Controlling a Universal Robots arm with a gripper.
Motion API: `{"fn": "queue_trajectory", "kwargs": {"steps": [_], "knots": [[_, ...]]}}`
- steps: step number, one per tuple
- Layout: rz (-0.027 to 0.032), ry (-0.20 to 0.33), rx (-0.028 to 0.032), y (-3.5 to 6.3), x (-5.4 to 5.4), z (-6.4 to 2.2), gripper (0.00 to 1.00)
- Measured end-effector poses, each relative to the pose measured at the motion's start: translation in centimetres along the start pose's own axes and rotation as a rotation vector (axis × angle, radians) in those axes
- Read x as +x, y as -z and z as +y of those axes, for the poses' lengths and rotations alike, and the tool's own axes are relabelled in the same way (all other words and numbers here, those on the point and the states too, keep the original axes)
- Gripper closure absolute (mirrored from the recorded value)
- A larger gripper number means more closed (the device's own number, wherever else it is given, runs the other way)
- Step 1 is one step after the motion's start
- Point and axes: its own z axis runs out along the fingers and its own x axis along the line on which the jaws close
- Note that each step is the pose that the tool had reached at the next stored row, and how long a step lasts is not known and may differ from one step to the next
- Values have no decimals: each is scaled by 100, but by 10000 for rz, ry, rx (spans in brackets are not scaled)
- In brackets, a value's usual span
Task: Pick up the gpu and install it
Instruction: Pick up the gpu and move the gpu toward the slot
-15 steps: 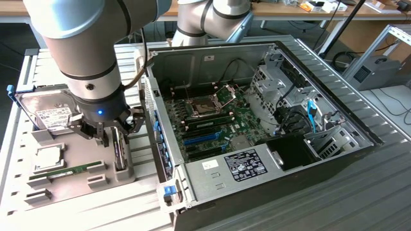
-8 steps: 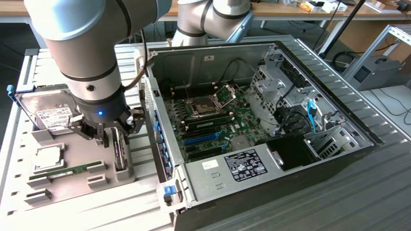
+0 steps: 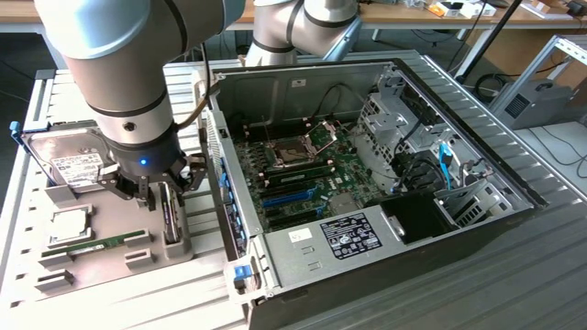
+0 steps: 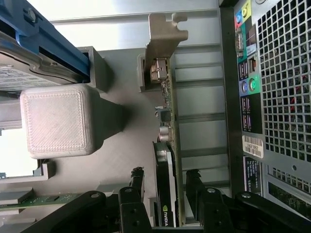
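I need to grip the GPU across its black shroud (image 3: 168,201) next, as two flat sides face my gripper's fingers there, while bare components stick out near the GPU's bracket.
The gpu (image 3: 170,214) stands on its edge in a grey holder on the parts tray (image 3: 106,210), at the exterior view's left of the open computer case (image 3: 431,227). In the wrist view the gpu (image 4: 165,160) is a thin dark card with a silvery bracket (image 4: 163,34) at its far end. My gripper (image 3: 154,194) hangs right over it. The gripper (image 4: 165,178) is open, one black finger (image 4: 136,182) on each side of the card, with a gap to it on both sides.
On the tray lie a hard drive (image 3: 66,163) in a blue rail (image 4: 53,43), a processor (image 3: 70,225) and a green memory stick (image 3: 103,243). A grey block (image 4: 58,121) stands near the card. The motherboard (image 3: 298,172) lies exposed inside the case; its rear panel (image 4: 277,97) is close beside the card.
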Motion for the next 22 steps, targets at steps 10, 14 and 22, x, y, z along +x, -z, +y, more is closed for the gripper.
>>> {"fn": "queue_trajectory", "kwargs": {"steps": [10,14,22], "knots": [[-1,0,-1,-16,0,-1,52],[0,0,0,-29,1,-1,52],[-1,1,-2,-31,2,18,52]]}}
